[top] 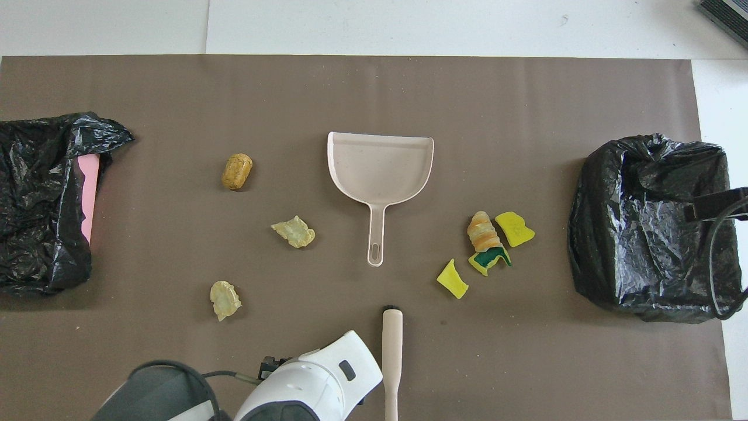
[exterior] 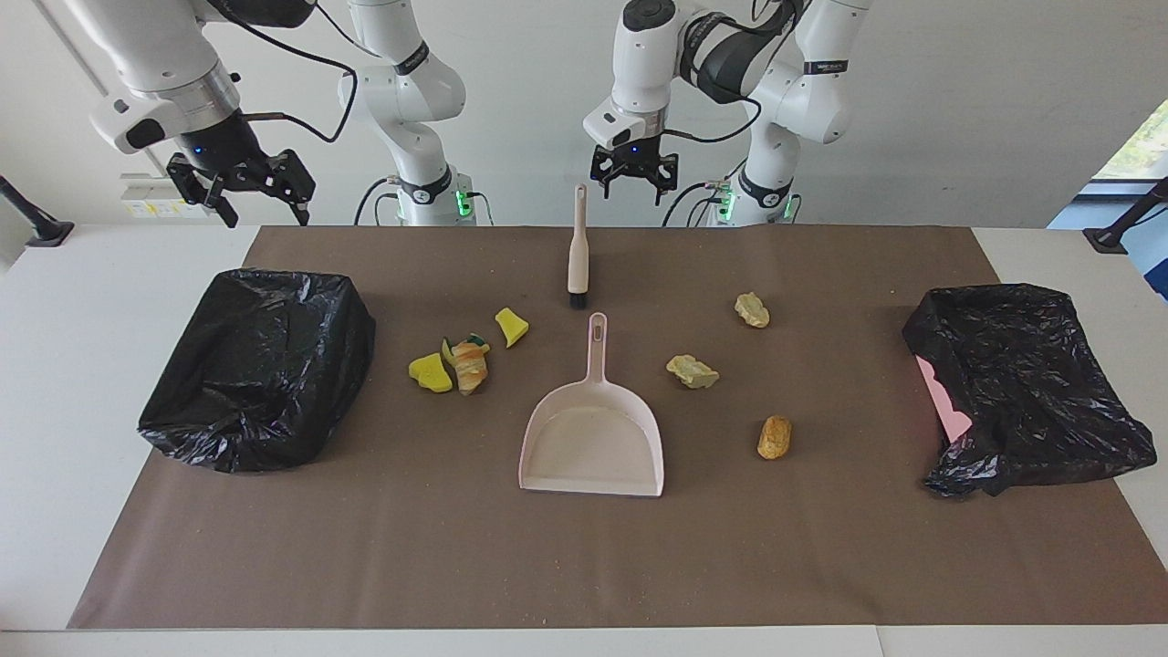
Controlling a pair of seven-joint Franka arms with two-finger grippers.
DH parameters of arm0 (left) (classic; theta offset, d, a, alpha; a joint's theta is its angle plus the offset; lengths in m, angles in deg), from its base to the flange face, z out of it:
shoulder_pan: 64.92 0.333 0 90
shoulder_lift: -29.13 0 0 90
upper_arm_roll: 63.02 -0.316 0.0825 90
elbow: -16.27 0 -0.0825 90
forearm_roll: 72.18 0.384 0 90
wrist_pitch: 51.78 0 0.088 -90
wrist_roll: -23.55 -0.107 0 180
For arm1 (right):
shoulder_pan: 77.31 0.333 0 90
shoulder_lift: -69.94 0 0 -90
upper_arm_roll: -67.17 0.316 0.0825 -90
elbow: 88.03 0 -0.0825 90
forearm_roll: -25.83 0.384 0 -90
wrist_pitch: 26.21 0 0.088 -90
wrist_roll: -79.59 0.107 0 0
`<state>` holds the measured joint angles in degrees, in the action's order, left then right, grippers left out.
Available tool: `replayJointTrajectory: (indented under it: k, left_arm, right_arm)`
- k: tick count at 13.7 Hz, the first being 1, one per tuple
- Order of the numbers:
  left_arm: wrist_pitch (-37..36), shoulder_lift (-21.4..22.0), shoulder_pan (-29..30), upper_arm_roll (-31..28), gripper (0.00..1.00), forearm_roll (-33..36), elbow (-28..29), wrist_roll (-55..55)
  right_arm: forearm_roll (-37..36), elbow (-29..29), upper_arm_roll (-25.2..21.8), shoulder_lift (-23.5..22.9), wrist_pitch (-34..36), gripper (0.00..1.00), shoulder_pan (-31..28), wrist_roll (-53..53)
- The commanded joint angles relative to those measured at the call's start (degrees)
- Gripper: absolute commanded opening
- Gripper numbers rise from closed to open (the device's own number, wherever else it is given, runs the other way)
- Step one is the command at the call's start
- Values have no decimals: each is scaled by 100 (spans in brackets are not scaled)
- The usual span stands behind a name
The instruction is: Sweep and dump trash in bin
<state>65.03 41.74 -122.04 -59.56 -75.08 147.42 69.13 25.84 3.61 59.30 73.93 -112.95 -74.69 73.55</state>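
The brush has a long, wide head (top: 392, 341), so the left gripper should next grab the brush's slim handle close (top: 391, 394) beside the head.
The trash lies scattered on the brown mat. Two yellow sponge bits (exterior: 430, 372) (exterior: 511, 327), a green-backed one (top: 491, 259) and a striped roll (exterior: 471, 365) sit toward the right arm's end. Two pale lumps (exterior: 752, 309) (exterior: 692, 370) and an orange lump (exterior: 774, 437) sit toward the left arm's end. A black-bagged bin (exterior: 260, 365) stands at the right arm's end, another bin (exterior: 1022, 383) at the left arm's. My left gripper (exterior: 634, 182) hangs open in the air just beside the beige brush's (exterior: 578, 251) handle end. My right gripper (exterior: 242, 187) waits open, raised above its bin.
The pale pink dustpan (exterior: 593, 438) lies flat mid-mat, its handle pointing at the brush's bristles. A pink panel (exterior: 944, 401) shows under the bag of the bin at the left arm's end. Fine crumbs speckle the mat.
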Motion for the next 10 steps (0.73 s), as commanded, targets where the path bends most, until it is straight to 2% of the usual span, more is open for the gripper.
replayJointTrajectory:
  k: [1, 5, 8, 10]
  left_arm:
    - [604, -469, -447, -118, 100, -52, 174, 363]
    - [1237, -523, -809, -109, 100, -61, 587, 591]
    - [1405, -961, -1099, -118, 100, -61, 570, 626]
    - [1389, -1024, -1099, -118, 100, -70, 527, 671]
  right_arm:
    - [-63, 170, 57, 137, -63, 100, -50, -64]
    - [-63, 170, 49, 137, -63, 100, -42, -64]
    - [-63, 161, 57, 137, -63, 100, -50, -64]
    - [-63, 170, 57, 137, -63, 100, -50, -64]
